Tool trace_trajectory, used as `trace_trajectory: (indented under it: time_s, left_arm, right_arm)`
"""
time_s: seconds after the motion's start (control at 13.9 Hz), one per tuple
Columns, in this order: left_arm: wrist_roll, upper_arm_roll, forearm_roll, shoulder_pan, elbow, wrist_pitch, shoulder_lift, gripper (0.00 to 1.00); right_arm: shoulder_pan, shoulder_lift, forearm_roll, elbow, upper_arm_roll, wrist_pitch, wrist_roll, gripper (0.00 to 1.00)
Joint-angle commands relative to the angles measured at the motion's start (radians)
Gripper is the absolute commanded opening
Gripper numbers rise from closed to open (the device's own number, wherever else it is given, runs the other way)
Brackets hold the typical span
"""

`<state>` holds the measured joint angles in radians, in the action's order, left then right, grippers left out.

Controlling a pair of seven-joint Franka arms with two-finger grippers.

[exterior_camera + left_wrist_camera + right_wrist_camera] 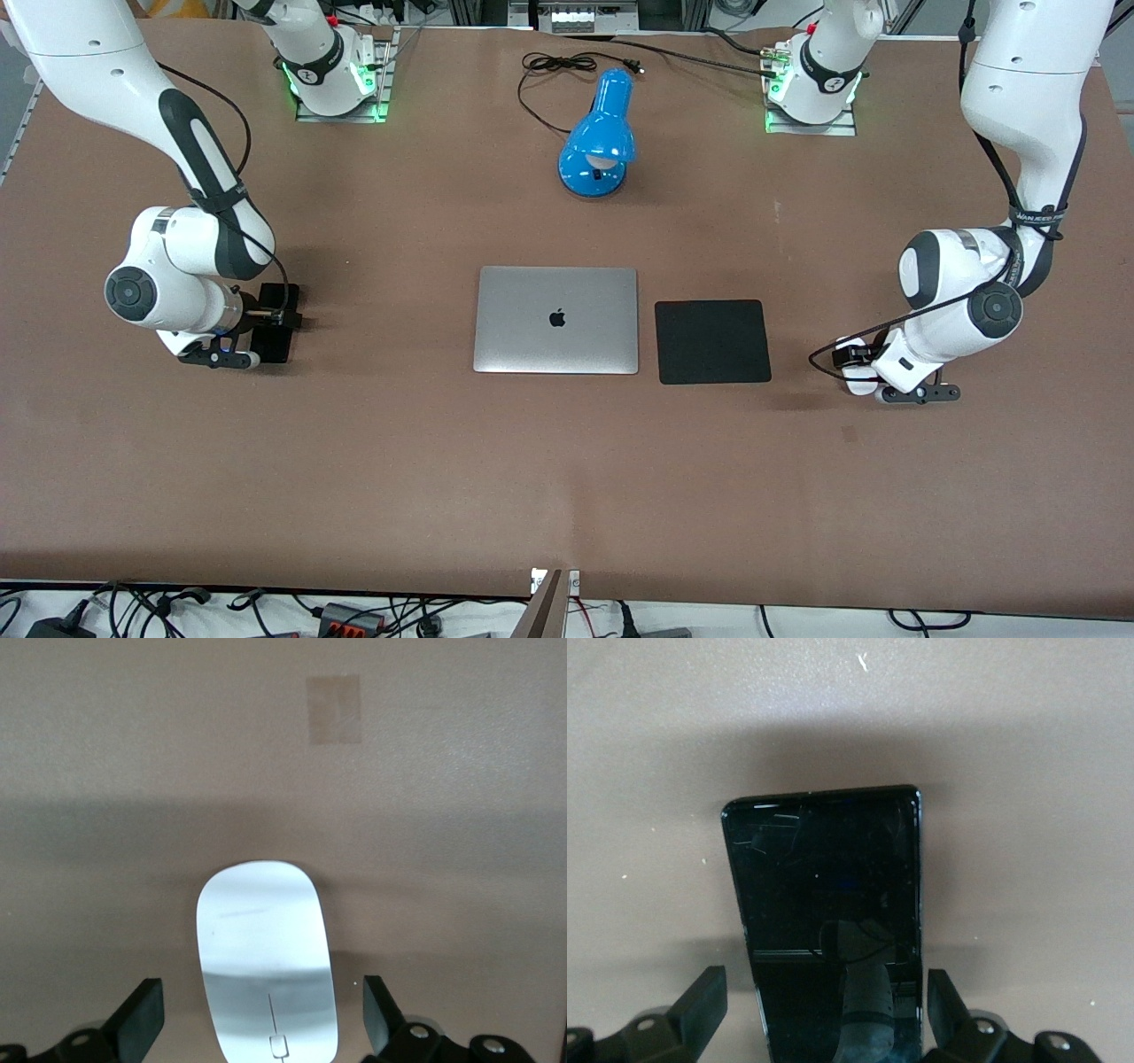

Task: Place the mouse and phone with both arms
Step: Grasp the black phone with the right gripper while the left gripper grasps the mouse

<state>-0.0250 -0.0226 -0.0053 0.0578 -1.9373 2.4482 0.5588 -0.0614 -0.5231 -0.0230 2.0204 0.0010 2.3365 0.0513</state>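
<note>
I should close my right gripper, because its fingers are beside the phone's long edges near the table. It would catch the phone.
The white oval mouse (266, 943) lies flat on the brown table at the left arm's end; only its edge shows in the front view (853, 381). My left gripper (263, 1020) (858, 361) is low over it, open, one finger on each side with a gap to the mouse. The black phone (824, 904) lies flat at the right arm's end, partly hidden under the hand in the front view (277, 352). My right gripper (824, 1010) (268, 323) is low over it, open, its fingers on either side of the phone's long edges without touching.
A closed silver laptop (555, 319) lies mid-table, with a square black mat (711, 341) beside it toward the left arm's end. A blue desk lamp (598, 133) and its black cable (567, 66) sit farther from the front camera. A tape patch (335, 709) marks the table near the mouse.
</note>
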Motion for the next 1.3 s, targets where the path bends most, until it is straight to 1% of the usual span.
trace_trajectory:
  time_s: [0.0, 0.14, 0.29, 0.43, 0.5, 0.58, 0.65, 0.72, 0.79, 0.86, 0.94, 1.01, 1.15, 1.23]
  left_arm:
    - [0.027, -0.019, -0.03, 0.016, -0.014, 0.023, -0.002, 0.81]
    - [0.027, -0.02, -0.03, 0.016, -0.014, 0.038, 0.01, 0.79]
    - [0.027, -0.02, -0.03, 0.013, -0.014, 0.038, 0.009, 0.68]
    - [0.03, -0.02, -0.029, 0.013, -0.012, 0.037, 0.009, 0.53]
    - [0.036, -0.022, -0.028, 0.014, -0.011, 0.038, 0.007, 0.44]
    - [0.036, -0.022, -0.028, 0.013, -0.009, 0.037, 0.006, 0.35]
    - [0.034, -0.028, -0.03, 0.013, -0.005, 0.026, 0.0, 0.34]
    - [0.03, -0.054, -0.03, 0.013, -0.005, 0.02, -0.014, 0.3]
    - [0.027, -0.075, -0.03, 0.013, -0.002, -0.003, -0.032, 0.27]
    - [0.022, -0.095, -0.03, 0.008, 0.004, -0.026, -0.048, 0.25]
    - [0.005, -0.129, -0.03, 0.004, 0.021, -0.052, -0.053, 0.26]
    - [-0.033, -0.161, -0.03, 0.002, 0.024, -0.092, -0.054, 0.26]
    - [-0.105, -0.223, -0.028, -0.001, 0.029, -0.104, -0.053, 0.26]
    - [-0.148, -0.249, -0.028, -0.003, 0.029, -0.106, -0.05, 0.26]
  right_arm:
    - [0.0, -0.011, -0.015, -0.005, 0.002, 0.004, 0.007, 1.0]
    - [0.002, -0.017, -0.018, -0.008, 0.001, 0.006, 0.005, 1.0]
    - [0.0, -0.018, -0.04, -0.012, 0.001, 0.004, 0.004, 1.0]
    - [-0.002, -0.018, -0.044, -0.012, -0.001, 0.0, 0.002, 1.0]
    - [0.002, -0.018, -0.044, -0.012, 0.001, -0.002, 0.002, 0.78]
    - [0.003, -0.018, -0.044, -0.012, 0.001, -0.002, 0.007, 0.54]
    - [0.003, -0.017, -0.044, -0.012, 0.001, -0.002, 0.009, 0.4]
    - [0.002, -0.017, -0.046, -0.012, 0.001, -0.002, 0.002, 0.31]
    - [0.002, -0.015, -0.044, -0.012, 0.004, -0.003, 0.001, 0.26]
    - [0.003, -0.006, -0.044, -0.014, 0.007, -0.003, -0.004, 0.23]
    - [0.009, 0.009, -0.044, -0.023, 0.014, -0.028, 0.001, 0.22]
    - [0.027, 0.032, -0.043, -0.041, 0.03, -0.089, 0.021, 0.21]
    - [0.069, 0.04, -0.028, -0.132, 0.042, -0.208, 0.025, 0.21]
    - [0.099, 0.035, -0.023, -0.173, 0.048, -0.227, 0.027, 0.21]
